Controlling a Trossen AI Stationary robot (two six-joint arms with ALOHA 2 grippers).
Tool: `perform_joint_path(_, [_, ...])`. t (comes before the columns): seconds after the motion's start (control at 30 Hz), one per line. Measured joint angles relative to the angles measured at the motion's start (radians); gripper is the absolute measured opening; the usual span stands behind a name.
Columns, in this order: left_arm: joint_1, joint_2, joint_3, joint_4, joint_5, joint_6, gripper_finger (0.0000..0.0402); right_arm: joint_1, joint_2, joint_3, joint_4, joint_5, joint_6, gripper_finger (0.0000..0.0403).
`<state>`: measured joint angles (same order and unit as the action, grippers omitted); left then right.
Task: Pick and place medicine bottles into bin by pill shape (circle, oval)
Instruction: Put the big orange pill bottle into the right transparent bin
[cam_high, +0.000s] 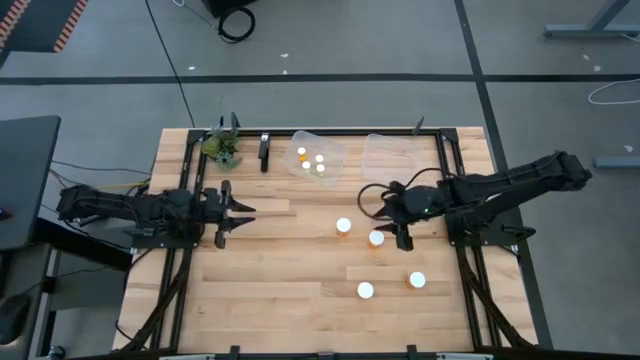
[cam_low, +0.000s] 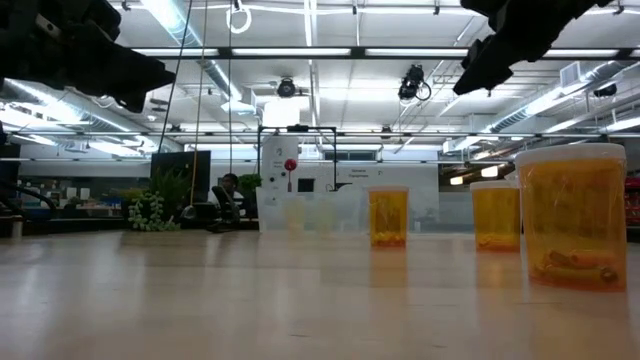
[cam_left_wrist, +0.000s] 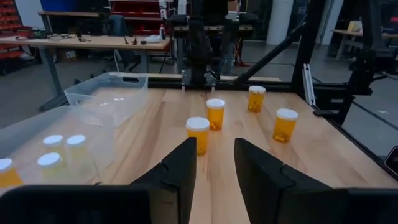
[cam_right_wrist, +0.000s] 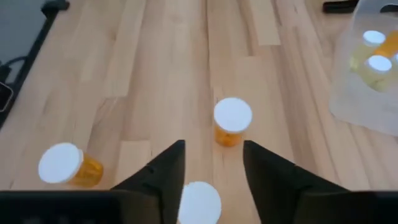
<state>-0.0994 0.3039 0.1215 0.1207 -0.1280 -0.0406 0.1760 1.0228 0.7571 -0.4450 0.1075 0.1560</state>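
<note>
I should next grab the wide amber medicine bottle by its white cap (cam_high: 376, 237) with my right gripper, so it can be sorted into the empty clear bin (cam_high: 392, 158).
Several amber medicine bottles with white caps stand upright on the wooden table (cam_high: 270, 270): one (cam_high: 344, 225) mid-table, one (cam_high: 377, 238) beside it, and two (cam_high: 417, 281) (cam_high: 366, 291) nearer the front edge. My right gripper (cam_right_wrist: 211, 171) hangs open above the table, with one bottle's cap (cam_right_wrist: 200, 202) showing below, between its fingers, and another bottle (cam_right_wrist: 232, 121) ahead. It touches nothing. My left gripper (cam_left_wrist: 216, 168) waits open at the table's left (cam_high: 235, 215), pointing level toward the bottles (cam_left_wrist: 198, 134).
Two clear bins stand at the far edge: one (cam_high: 300, 140) holds several bottles (cam_high: 310, 160), the other (cam_high: 400, 155) shows none. A green plant (cam_high: 222, 148) and a dark object (cam_high: 264, 152) sit at the far left. A black frame borders the table's sides.
</note>
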Motion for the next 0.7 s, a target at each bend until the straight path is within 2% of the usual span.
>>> perform_joint_path(0.17, [0.000,-0.041,0.000,-0.032,0.000,0.001,0.0113,0.060,0.093,0.094,-0.090,0.037,0.017,0.0205])
perform_joint_path(0.4, [0.000,-0.084,-0.023,-0.031,-0.009,0.005,0.0105,0.123,0.238,0.229,-0.243,0.098,0.044,0.0211])
perform_joint_path(0.57, [0.001,-0.140,-0.102,0.001,-0.013,-0.016,0.0100,0.118,0.364,0.336,-0.382,0.106,0.065,0.0219])
perform_joint_path(0.7, [0.001,-0.192,-0.112,-0.020,-0.018,-0.028,0.0098,0.102,0.452,0.402,-0.457,0.106,0.060,0.0241])
